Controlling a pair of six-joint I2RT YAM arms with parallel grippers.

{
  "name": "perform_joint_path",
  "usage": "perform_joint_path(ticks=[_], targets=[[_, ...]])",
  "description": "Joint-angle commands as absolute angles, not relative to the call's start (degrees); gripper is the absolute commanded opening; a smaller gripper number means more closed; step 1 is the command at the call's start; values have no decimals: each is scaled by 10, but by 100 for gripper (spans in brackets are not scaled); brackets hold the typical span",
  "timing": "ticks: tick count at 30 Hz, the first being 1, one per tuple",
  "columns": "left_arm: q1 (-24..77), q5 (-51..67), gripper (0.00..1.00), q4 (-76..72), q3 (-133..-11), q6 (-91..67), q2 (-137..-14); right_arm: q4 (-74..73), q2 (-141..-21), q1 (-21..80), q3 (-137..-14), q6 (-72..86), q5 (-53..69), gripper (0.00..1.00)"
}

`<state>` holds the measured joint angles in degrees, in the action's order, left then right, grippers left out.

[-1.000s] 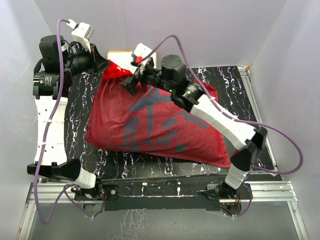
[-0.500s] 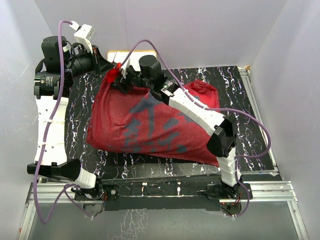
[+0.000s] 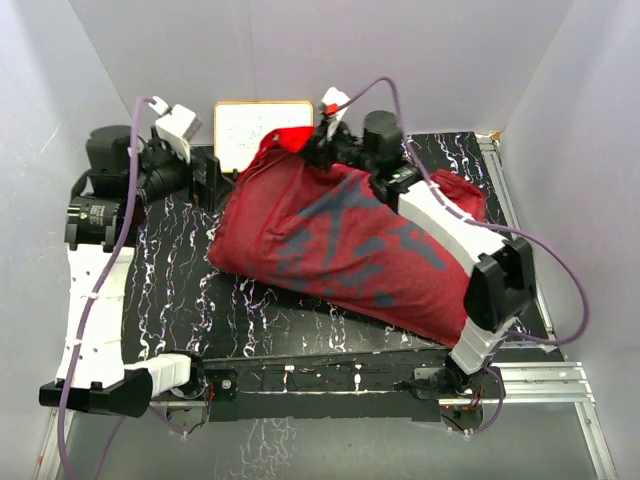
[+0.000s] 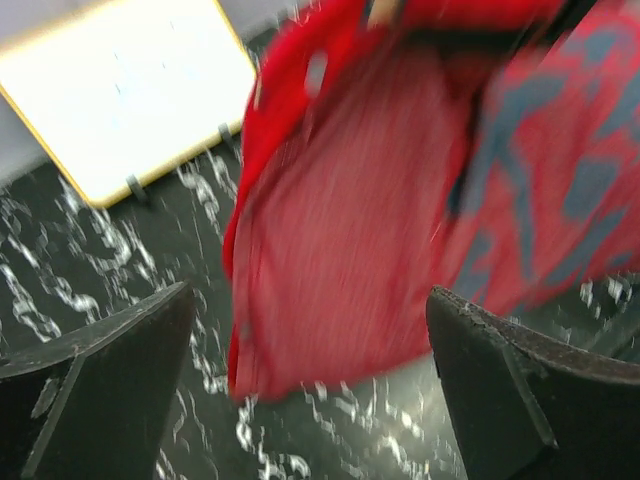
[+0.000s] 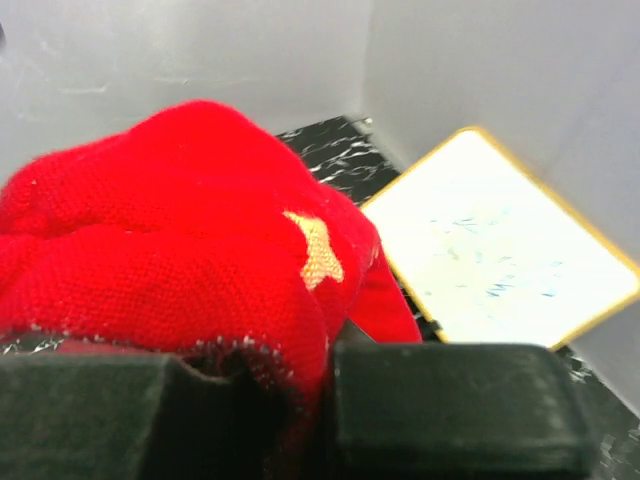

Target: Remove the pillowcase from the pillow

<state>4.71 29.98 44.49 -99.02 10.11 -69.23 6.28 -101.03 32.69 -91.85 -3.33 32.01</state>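
Observation:
I will grab the pillowcase (image 3: 330, 240) next with my left gripper by its bright red hem (image 3: 267, 150), to pull the pillowcase open and off the pillow.
The pillowcase (image 3: 330, 240), dull dark red with bluish patches, lies filled, inside out and slanted across the black marbled table (image 3: 170, 260). There is a pillow inside it. At the case's far corner my right gripper (image 3: 308, 142) is shut on a bunch of bright red fabric (image 5: 180, 250) with a gold star; in the right wrist view the right gripper (image 5: 315, 380) pinches that cloth between its pads. My left gripper (image 3: 222, 180) stands open just left of the case; in the left wrist view the left gripper (image 4: 315, 400) has only table between its fingertips, and the red cloth (image 4: 340, 250) hangs ahead of them.
A flat white board with a wooden frame (image 3: 262, 130) leans at the back wall behind the case's held corner, and shows as the white board (image 4: 120, 90) and the white board (image 5: 500, 250) in the wrist views. Grey walls close in the table on three sides.
My left gripper let go of the pillowcase's corner, opened and moved toward the front. My right gripper closed on that corner and pulled it right, and the whole bundle shifted right.

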Motion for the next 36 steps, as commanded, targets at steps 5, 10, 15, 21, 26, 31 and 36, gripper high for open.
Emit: perform_joint_path(ticks=[5,10,15,21,26,31,36], targets=[[35,363,97,442,-768,220,-671,218,-868,276,-871,25,381,8],[33,437,97,347,-733,212,-713,218,-858,272,-875,40,405,8],[33,529,95,293,-740,179,-759,215,-851,272,-887,55,434,8],[37,579,92,314,-739,191,-774,227,-856,271,-905,82,459,8],[38,635,76,324,-719,164,-781,268,-873,272,-927,138,480,8],[55,623,13,227,-697,44,-760,294,-891,271,-956,181,481,8],[56,474,0,186,-779,-12,-761,263,-904,271,-989,173,427,8]])
